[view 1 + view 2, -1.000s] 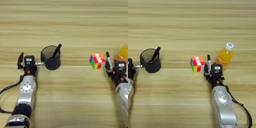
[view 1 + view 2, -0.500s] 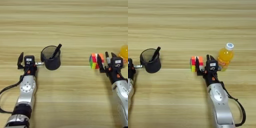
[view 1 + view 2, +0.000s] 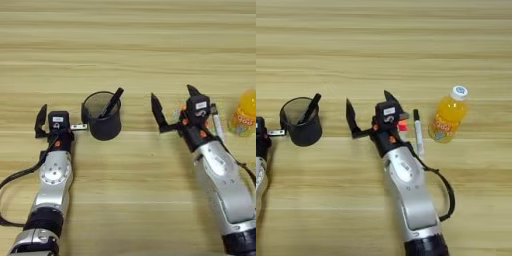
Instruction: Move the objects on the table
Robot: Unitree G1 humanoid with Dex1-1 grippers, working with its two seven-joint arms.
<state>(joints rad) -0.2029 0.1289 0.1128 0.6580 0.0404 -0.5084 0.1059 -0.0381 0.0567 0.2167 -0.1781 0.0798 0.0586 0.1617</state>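
Observation:
The mesh cup's side surrounds the lower half of the black pen. My right gripper next needs to grab the pen's upper end above the mesh cup's rim [image 3: 118, 93] to move the pen.
My right gripper [image 3: 368, 100] stands open with its two black fingers spread wide, on the table [image 3: 384, 45] between the black mesh pen cup [image 3: 301, 127] and the white marker [image 3: 418, 134]. Nothing is between its fingers. The puzzle cube [image 3: 402, 126] is almost hidden behind the gripper's wrist; only a red patch shows. The marker lies just right of that wrist, black cap pointing away. The orange-juice bottle [image 3: 447, 117] stands upright right of the marker. A black pen [image 3: 111, 102] leans in the cup. My left gripper [image 3: 50, 122] rests just left of the cup.
The left arm's black cable [image 3: 15, 177] trails over the table at the lower left.
My right gripper has swung left from beside the bottle, past the cube, and spread its fingers wider. The cube is now covered and the marker is uncovered. The left arm stayed still.

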